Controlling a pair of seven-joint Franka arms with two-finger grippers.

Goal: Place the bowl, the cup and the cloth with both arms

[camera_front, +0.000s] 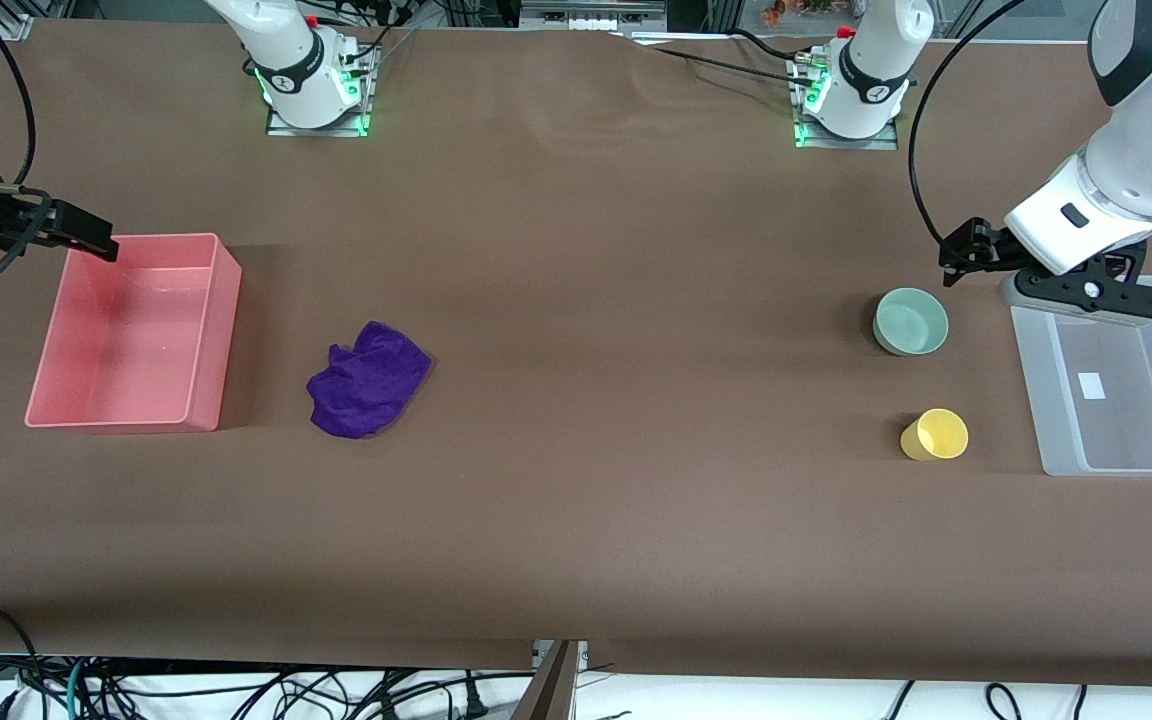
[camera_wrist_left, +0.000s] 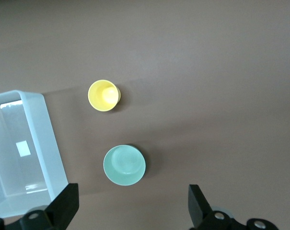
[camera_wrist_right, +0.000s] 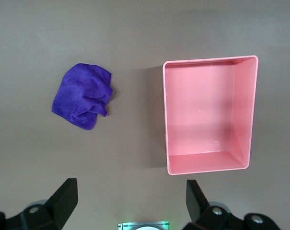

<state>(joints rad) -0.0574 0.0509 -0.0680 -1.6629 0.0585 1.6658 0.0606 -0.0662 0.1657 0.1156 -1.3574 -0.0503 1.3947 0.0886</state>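
The left gripper reaches the bowl (camera_front: pixel 911 321) next and takes hold of the bowl's rim, to place the bowl in the clear bin.
The mint-green bowl (camera_front: pixel 911 321) stands upright and empty toward the left arm's end of the table. The yellow cup (camera_front: pixel 934 434) stands upright nearer the front camera than the bowl. The purple cloth (camera_front: pixel 368 380) lies crumpled beside the pink bin. My left gripper (camera_front: pixel 1091 290) hangs open and empty in the air over the clear bin's edge, beside the bowl. The left wrist view shows the bowl (camera_wrist_left: pixel 124 165), the cup (camera_wrist_left: pixel 103 95) and the open gripper (camera_wrist_left: pixel 130 211). My right gripper (camera_front: pixel 81 235) hangs open and empty over the pink bin's corner. The right wrist view shows the cloth (camera_wrist_right: pixel 83 101) and the gripper (camera_wrist_right: pixel 130 206).
An empty pink bin (camera_front: pixel 221 330) stands at the right arm's end of the table and shows in the right wrist view (camera_wrist_right: pixel 209 163). An empty clear plastic bin (camera_front: pixel 1046 400) stands at the left arm's end and shows in the left wrist view (camera_wrist_left: pixel 46 139). Brown table between them.
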